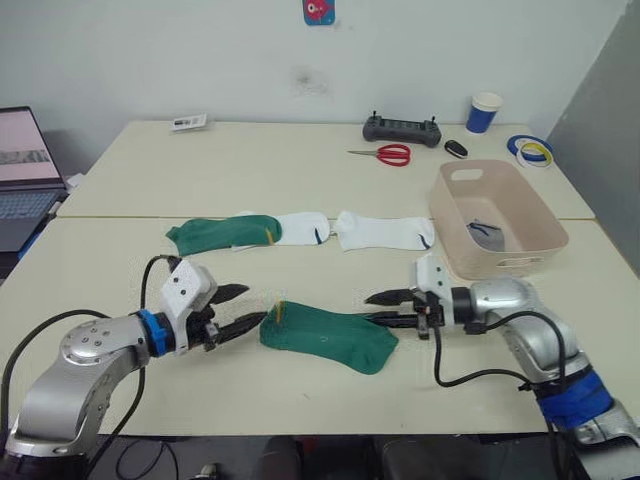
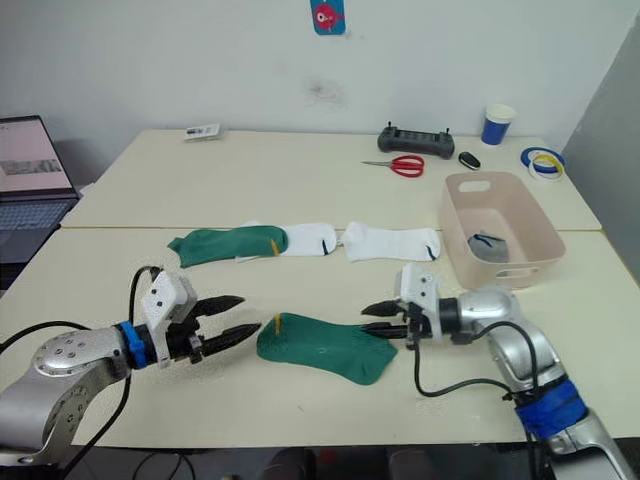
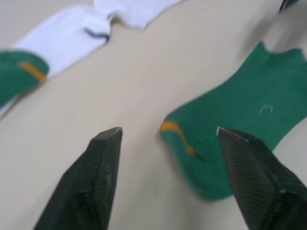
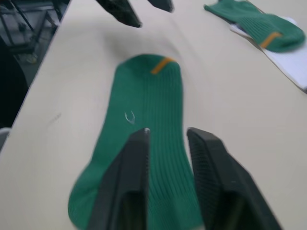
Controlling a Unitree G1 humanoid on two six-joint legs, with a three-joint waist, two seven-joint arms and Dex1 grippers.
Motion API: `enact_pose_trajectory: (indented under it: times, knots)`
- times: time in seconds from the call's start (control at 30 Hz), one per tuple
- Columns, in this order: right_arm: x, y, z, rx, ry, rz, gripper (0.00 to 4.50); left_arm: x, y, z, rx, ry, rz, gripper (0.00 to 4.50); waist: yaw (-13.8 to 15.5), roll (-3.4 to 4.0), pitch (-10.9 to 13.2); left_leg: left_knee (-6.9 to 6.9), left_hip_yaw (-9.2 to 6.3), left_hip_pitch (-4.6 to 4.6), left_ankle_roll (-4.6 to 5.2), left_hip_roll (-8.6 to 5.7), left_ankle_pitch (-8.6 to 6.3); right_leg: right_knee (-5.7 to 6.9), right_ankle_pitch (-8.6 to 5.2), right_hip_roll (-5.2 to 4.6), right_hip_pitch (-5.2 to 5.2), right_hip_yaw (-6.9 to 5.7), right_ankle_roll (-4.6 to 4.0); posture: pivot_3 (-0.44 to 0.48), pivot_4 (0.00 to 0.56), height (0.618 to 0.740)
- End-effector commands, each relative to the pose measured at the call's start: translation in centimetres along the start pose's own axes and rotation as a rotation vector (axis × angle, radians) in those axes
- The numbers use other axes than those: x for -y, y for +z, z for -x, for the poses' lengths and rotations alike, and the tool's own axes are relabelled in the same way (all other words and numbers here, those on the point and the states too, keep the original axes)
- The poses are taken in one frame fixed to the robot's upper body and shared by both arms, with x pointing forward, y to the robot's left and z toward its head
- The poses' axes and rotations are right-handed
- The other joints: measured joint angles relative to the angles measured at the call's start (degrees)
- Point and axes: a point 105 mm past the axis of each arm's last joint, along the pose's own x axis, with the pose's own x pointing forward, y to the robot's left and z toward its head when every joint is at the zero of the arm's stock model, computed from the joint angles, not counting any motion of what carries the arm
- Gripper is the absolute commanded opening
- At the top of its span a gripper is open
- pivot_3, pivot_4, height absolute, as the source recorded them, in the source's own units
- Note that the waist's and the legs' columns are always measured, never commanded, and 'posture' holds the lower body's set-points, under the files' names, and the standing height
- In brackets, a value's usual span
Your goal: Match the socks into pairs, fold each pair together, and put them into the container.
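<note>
My left gripper should next fetch the other green sock from on top of the white sock for pairing, as the near green sock (image 1: 335, 340) already lies straight.
A dark green sock (image 1: 325, 338) with a yellow mark lies flat near the table's front, between my two grippers. My left gripper (image 1: 255, 304) is open just left of its toe end (image 3: 192, 143). My right gripper (image 1: 370, 308) is open with its fingers (image 4: 129, 163) over the sock's other end, not closed on it. A second green sock (image 1: 222, 233) and two white socks (image 1: 300, 228) (image 1: 385, 231) lie in a row further back. The pale pink container (image 1: 500, 262) stands at the right with a grey sock (image 1: 487, 233) inside.
At the back right of the table lie red scissors (image 1: 383, 154), a black controller (image 1: 402, 128), a blue cup (image 1: 483, 112) and tape rolls (image 1: 531, 150). A laptop (image 1: 25, 170) sits at the far left. A small card (image 1: 188, 122) lies at the back left.
</note>
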Motion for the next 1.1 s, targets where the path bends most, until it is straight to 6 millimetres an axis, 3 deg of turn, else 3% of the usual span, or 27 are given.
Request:
enact_pose_trajectory:
  times: [0.03,0.23,0.47,0.73,0.87,0.93,1.07,1.1]
  knots:
    - [-0.3,-0.1,-1.5,0.012,0.015,0.057,0.12,1.9,0.7,-2.3,0.053,-0.048,-0.05,1.97,0.0,0.0,0.0,0.0,0.01,0.0,0.0,-0.03,0.0,0.0,0.0,0.0,0.01,0.0,0.01,0.0,0.15,0.74]
    - [-1.6,-2.4,-3.2,-0.043,0.085,0.057,0.0,4.0,-2.5,-5.1,-0.011,-0.058,0.007,0.02,0.1,0.0,0.0,-0.01,0.07,-0.04,0.01,-0.03,0.0,-0.16,0.05,0.0,0.01,0.0,0.07,0.0,0.15,0.74]
    - [-1.4,-4.9,-2.1,-0.154,0.086,0.062,0.0,1.9,-6.8,-4.2,-0.152,0.083,0.043,0.02,0.1,0.01,0.0,-0.02,-0.05,0.05,0.01,0.01,0.0,-0.14,0.05,0.03,0.09,-0.02,0.06,0.0,0.15,0.74]
    - [-1.9,-6.4,-1.0,-0.208,0.108,0.068,0.0,-0.3,-6.5,-2.4,-0.125,0.174,0.124,0.02,0.0,-0.02,-0.1,-0.02,-0.02,0.22,0.01,0.01,0.0,-0.15,0.06,0.02,0.25,-0.01,0.06,0.0,0.15,0.74]
    - [-1.7,-6.6,-0.4,-0.216,0.099,0.067,0.0,0.0,-6.8,-2.1,-0.134,0.16,0.135,0.02,0.0,-0.02,-0.1,-0.02,-0.03,0.2,0.01,0.0,-0.01,-0.17,0.06,0.01,0.25,0.0,0.06,0.0,0.15,0.74]
    - [-1.3,-5.4,-0.1,-0.164,0.074,0.047,0.0,0.5,-6.1,-2.3,-0.094,0.145,0.142,0.02,0.0,-0.02,-0.1,-0.02,-0.02,0.2,0.01,-0.01,0.0,-0.17,0.06,-0.01,0.26,0.0,0.06,0.0,0.15,0.74]
    - [0.4,-0.1,1.0,0.059,-0.051,-0.061,0.0,-0.1,-3.2,-2.1,0.052,0.191,0.159,0.02,0.2,-0.01,0.0,0.0,-0.03,0.09,0.0,0.0,0.0,-0.17,0.07,-0.03,0.2,0.0,0.07,0.0,0.15,0.74]
    - [0.9,0.6,1.5,0.068,-0.094,-0.057,0.39,-0.6,-2.7,-1.8,0.076,0.22,0.155,0.0,0.2,-0.01,0.0,0.01,-0.05,0.02,0.0,0.0,0.0,-0.16,0.08,-0.03,0.14,-0.01,0.08,0.0,0.15,0.74]
